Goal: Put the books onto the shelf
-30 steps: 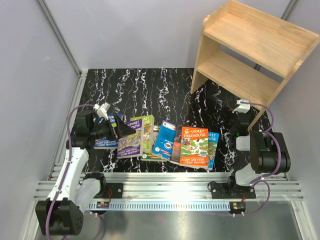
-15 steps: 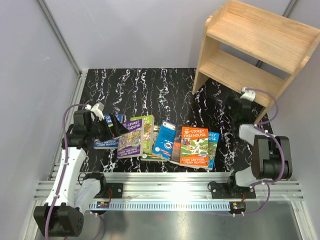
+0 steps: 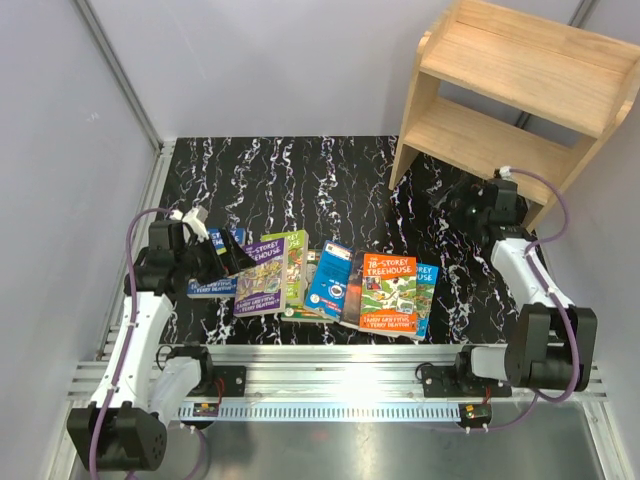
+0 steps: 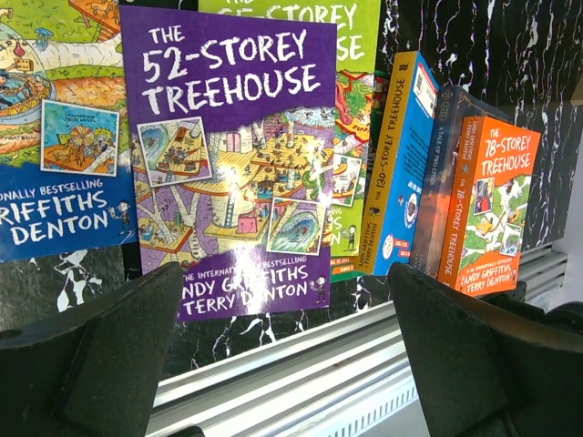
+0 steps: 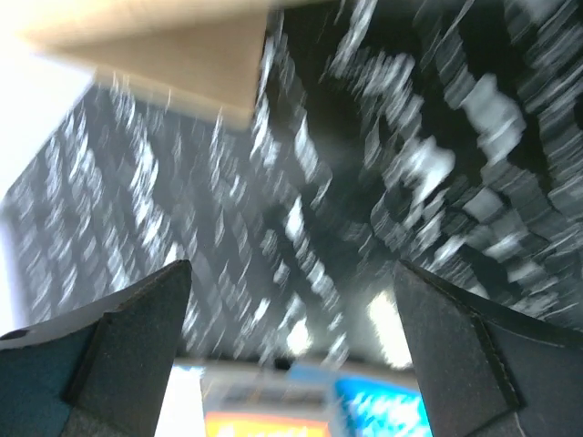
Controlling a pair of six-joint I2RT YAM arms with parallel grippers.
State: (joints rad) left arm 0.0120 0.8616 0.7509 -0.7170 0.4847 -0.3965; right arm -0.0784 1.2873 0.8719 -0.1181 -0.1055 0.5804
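Observation:
I need to grab the orange book with my right gripper by the page edge (image 3: 415,295) opposite its spine.
Several books lie in a loose row near the table's front: a purple "52-Storey Treehouse" (image 3: 262,278) (image 4: 232,164), a green one (image 3: 297,265), a blue one (image 3: 330,280) (image 4: 401,164), a dark one (image 4: 444,164) and an orange "78-Storey Treehouse" (image 3: 390,293) (image 4: 487,209). My left gripper (image 3: 232,252) (image 4: 287,364) hangs open and empty over the row's left end. The wooden shelf (image 3: 510,90) (image 5: 182,55) stands at the back right, with no books on it. My right gripper (image 3: 452,207) (image 5: 291,364) is open and empty beside the shelf's lower left side. The right wrist view is blurred.
The table top (image 3: 300,180) is black marble-patterned. A metal rail (image 3: 330,375) (image 4: 301,355) runs along its near edge. Grey walls close in the left and back sides. The shelf's right leg stands near the right arm's wrist.
My right arm has stretched away from the front, towards the shelf's lower left. The shelf sits slightly further right. My left gripper has drawn back a little to the left.

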